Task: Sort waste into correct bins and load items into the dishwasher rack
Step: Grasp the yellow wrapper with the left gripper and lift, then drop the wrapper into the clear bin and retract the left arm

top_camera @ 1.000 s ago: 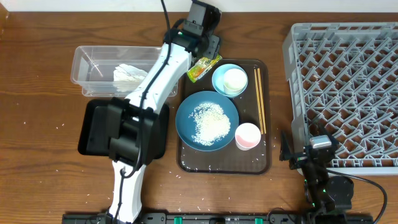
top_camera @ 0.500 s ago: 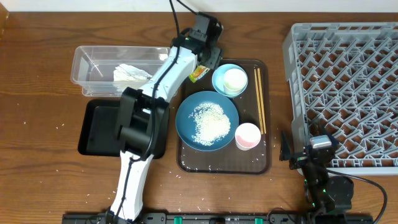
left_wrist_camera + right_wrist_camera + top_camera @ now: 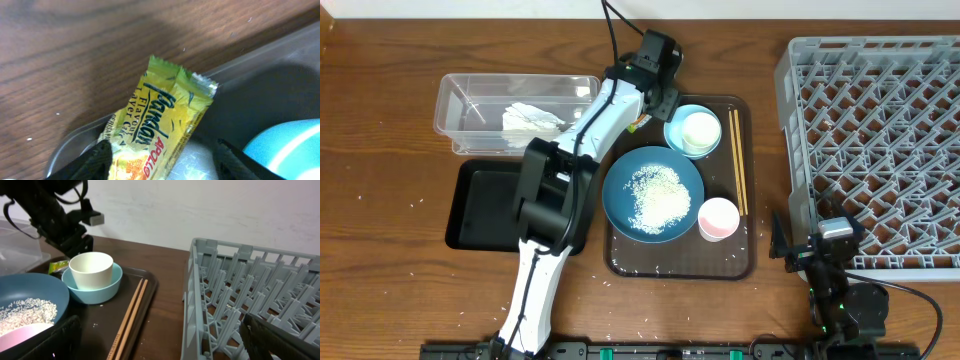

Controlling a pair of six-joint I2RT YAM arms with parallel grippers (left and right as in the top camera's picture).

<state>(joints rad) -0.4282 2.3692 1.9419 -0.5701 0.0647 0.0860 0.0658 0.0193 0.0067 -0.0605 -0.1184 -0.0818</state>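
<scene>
My left gripper should close on the wrapper now. The wrapper is between my left gripper's fingers, and its green end sticks out past the fingertips.
The yellow-green wrapper (image 3: 160, 117) lies over the back-left rim of the brown serving tray (image 3: 620, 262). My left gripper (image 3: 165, 162) is open just above it, one finger on each side. In the overhead view the gripper (image 3: 653, 98) covers most of the wrapper (image 3: 640, 122). The dark-blue dish (image 3: 620, 180) holds the rice (image 3: 655, 195). The white cup (image 3: 698, 128) sits in the light-blue bowl (image 3: 674, 137), with the pink cup (image 3: 718, 218) and chopsticks (image 3: 739, 160) nearby. The napkin (image 3: 530, 118) lies in the clear tub (image 3: 455, 105). My right gripper (image 3: 160, 345) is open and empty.
The black tray (image 3: 475, 205) lies in front of the clear tub. The grey rack (image 3: 880, 150) fills the right side, close beside my right gripper (image 3: 820, 245). Loose rice grains are scattered on the brown tray and the table.
My left gripper has come down almost straight over the wrapper, which is now mostly covered from above. The right arm has not moved.
</scene>
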